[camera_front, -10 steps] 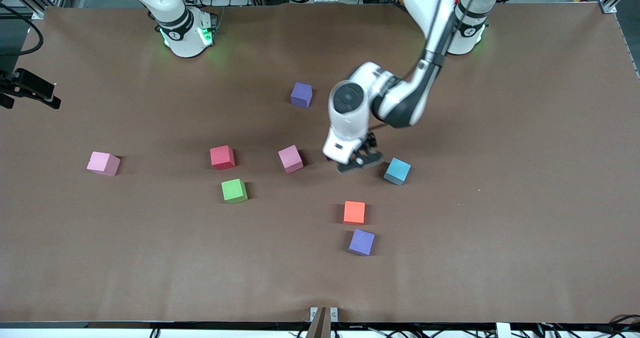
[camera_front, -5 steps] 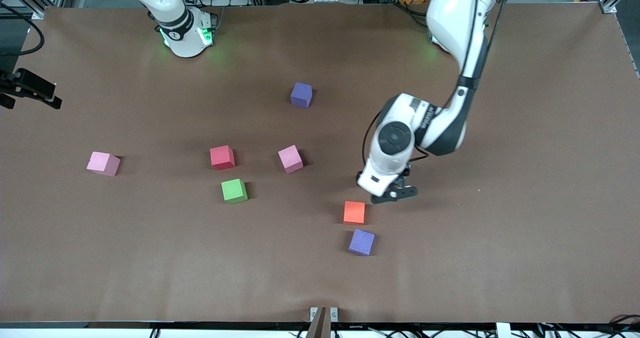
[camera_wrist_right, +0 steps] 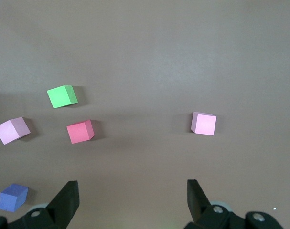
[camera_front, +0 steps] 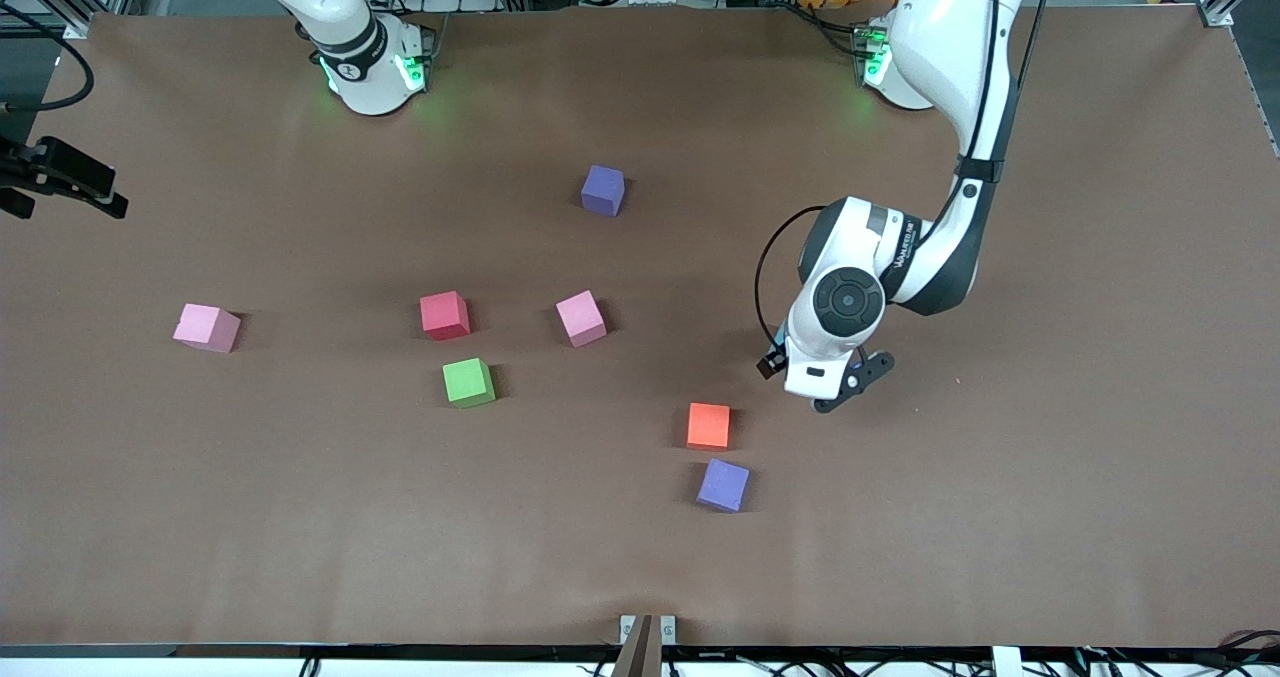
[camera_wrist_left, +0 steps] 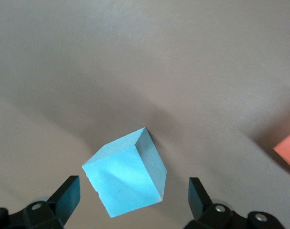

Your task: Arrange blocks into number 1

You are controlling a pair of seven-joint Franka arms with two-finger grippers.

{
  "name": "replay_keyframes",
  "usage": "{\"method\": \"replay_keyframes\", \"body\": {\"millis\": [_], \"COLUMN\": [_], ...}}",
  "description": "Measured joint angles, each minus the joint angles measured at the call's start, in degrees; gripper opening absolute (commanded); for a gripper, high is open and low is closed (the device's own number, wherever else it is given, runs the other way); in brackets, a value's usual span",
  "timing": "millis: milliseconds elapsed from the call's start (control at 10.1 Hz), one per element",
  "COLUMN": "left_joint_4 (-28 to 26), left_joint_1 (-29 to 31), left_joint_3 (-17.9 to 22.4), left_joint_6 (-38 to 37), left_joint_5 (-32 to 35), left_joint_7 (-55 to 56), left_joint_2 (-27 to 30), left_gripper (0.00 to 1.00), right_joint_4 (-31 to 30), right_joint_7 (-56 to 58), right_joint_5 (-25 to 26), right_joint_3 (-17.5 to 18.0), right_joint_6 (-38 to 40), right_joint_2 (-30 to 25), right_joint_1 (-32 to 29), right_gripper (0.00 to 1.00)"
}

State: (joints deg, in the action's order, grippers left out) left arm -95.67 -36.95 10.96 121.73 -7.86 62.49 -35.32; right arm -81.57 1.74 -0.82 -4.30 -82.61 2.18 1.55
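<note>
The gripper's fingers stop above the light blue block's top [camera_wrist_left: 124, 182] in the left wrist view, so my left gripper isn't ready to close on the block and has to first go lower.
My left gripper [camera_wrist_left: 134, 193] is open and hangs low over the light blue block [camera_wrist_left: 128, 174], one finger on each side and both apart from it. In the front view the left hand [camera_front: 825, 357] covers that block. The orange block [camera_front: 709, 425] and a purple block [camera_front: 723, 485] lie close by, nearer the front camera. Mid-table lie a pink block [camera_front: 581, 318], the red block [camera_front: 445, 315] and the green block [camera_front: 468, 382]. A second purple block [camera_front: 603, 190] lies nearer the bases. My right gripper [camera_wrist_right: 133, 191] is open, empty and high above the table.
A second pink block [camera_front: 207, 327] lies alone toward the right arm's end. A black device [camera_front: 60, 179] juts over the table edge at that end. The brown table [camera_front: 1050, 457] is bare toward the left arm's end.
My left arm has swung from beside the pink block toward its own end of the table and now covers the light blue block. No block has moved.
</note>
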Motion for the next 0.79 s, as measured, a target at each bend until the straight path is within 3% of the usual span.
{"method": "replay_keyframes", "body": {"millis": [396, 693, 792], "left_joint_4": [-11.84, -14.69, -14.84], "left_joint_1": [-0.47, -1.64, -1.87], "left_joint_3": [-0.1, -0.14, -0.14], "left_joint_6": [14.6, 17.04, 17.19], "left_joint_5": [-0.01, -0.01, -0.01], "left_joint_7": [15.61, 18.48, 18.55], "left_joint_2": [4.19, 4.91, 4.69], "left_gripper": [1.0, 1.0, 0.57], "right_joint_4": [-0.05, -0.2, -0.28], "right_joint_7": [0.0, 0.0, 0.0], "right_joint_5": [-0.01, -0.02, -0.02], "right_joint_3": [0.02, 0.02, -0.04], "right_joint_6": [0.0, 0.04, 0.04], "right_joint_2": [0.06, 0.24, 0.39], "right_joint_1": [0.2, 0.63, 0.63], "right_gripper": [1.0, 1.0, 1.0]}}
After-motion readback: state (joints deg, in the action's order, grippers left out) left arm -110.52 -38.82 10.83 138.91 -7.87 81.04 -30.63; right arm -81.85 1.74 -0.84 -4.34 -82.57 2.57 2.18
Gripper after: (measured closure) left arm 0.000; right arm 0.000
